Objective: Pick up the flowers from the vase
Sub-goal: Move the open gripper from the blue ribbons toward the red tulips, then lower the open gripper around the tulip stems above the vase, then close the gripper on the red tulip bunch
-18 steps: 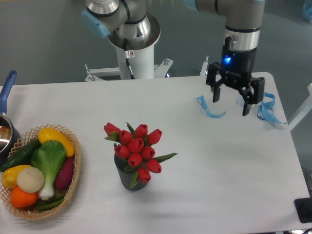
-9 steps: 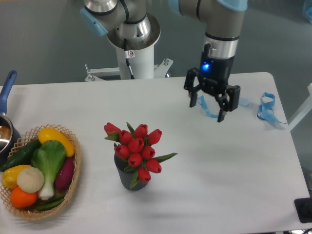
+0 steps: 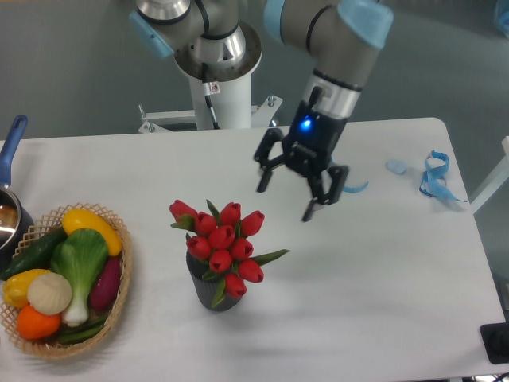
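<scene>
My gripper grabs the flowers (image 3: 223, 243) by their stems, below the red tulip heads, next. Then my gripper lifts the flowers from the vase (image 3: 213, 291).
A bunch of red tulip flowers (image 3: 223, 243) with green leaves stands in a small dark grey vase (image 3: 213, 291) at the middle of the white table. My gripper (image 3: 285, 202) is open and empty. It hangs above the table up and to the right of the flowers, a short gap away, and does not touch them. Its black fingers (image 3: 308, 210) point down and to the left.
A wicker basket (image 3: 118, 294) of vegetables sits at the left front. A blue-handled pot (image 3: 9, 159) is at the left edge. Blue ribbon scraps (image 3: 433, 177) lie at the back right. The robot base (image 3: 215, 64) stands behind the table.
My gripper has moved left and forward from the back right of the table toward the flowers, and it now tilts. It stays open. The flowers and vase have not moved.
</scene>
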You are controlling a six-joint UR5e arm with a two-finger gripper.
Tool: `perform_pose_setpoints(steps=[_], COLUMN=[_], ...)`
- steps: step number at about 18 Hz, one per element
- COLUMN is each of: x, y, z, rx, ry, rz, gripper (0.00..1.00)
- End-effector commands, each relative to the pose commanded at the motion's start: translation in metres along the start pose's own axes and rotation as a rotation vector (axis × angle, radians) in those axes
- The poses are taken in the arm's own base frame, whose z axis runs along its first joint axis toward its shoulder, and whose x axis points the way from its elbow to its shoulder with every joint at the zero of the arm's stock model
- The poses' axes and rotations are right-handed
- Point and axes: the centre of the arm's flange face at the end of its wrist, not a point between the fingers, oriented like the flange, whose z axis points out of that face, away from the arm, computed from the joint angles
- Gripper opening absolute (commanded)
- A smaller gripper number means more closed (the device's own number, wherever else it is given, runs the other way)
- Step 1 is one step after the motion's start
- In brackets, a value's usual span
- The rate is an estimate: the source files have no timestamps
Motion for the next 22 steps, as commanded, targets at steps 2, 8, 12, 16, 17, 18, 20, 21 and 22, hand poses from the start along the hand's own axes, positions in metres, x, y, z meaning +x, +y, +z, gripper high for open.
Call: perform_pose_setpoints(steps=[2,8,12,16,17,18,20,21,22], x=[0.001,-0.004,-0.008,-0.014,-0.016,-0.015,-0.016,-0.017,-0.017], y=[0.0,0.001,-0.003,-0.005,-0.006,-0.008,-0.01,-0.011,-0.011], z=[0.007,0.033,0.051,0.064,0.065,0.069,0.068,0.068,0.068], rx=[0.03,0.133,0.142,0.146,0.147,0.147,0.148,0.148,0.147], ry=[0.023,0.085,0.086,0.09,0.089,0.096,0.093,0.092,0.091], rz=[-0.044,-0.081,-0.037,-0.016,-0.013,-0.009,-0.004,-0.002,0.0], gripper=[1.0,1.0,1.0,1.0,1.0,1.0,0.96,0.87,0.8])
